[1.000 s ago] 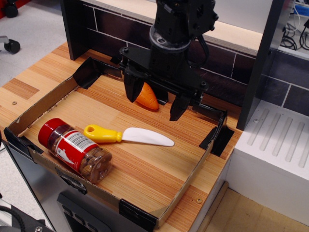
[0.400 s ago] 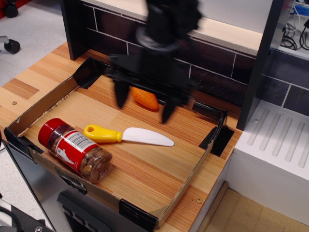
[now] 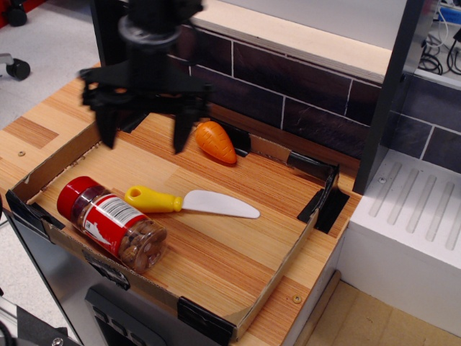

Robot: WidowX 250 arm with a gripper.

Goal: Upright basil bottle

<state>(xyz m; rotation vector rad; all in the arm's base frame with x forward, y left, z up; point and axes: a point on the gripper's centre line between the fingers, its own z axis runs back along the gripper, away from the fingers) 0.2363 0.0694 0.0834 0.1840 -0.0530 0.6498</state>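
The basil bottle's clear base (image 3: 148, 254) needs to stay free to stand on the wooden surface. My gripper should next pick up the bottle by its red-end with the cap (image 3: 75, 197).
The bottle (image 3: 113, 223) lies on its side at the front left of the shallow cardboard tray (image 3: 277, 263), red cap pointing back-left, clear base with brownish contents pointing front-right. My gripper (image 3: 145, 140) hangs above the tray's back-left part, behind the bottle and well clear of it. Its two black fingers are spread wide apart and hold nothing. The gripper looks motion-blurred.
A toy knife (image 3: 191, 202) with a yellow handle and white blade lies just behind the bottle. An orange carrot-like toy (image 3: 216, 142) lies near the tray's back wall. A dark tiled wall (image 3: 288, 79) stands behind; a white ribbed unit (image 3: 410, 231) is at the right.
My gripper has swept left, from above the carrot toy to above the tray's back-left area, staying open. The bottle, knife and carrot toy have not moved.
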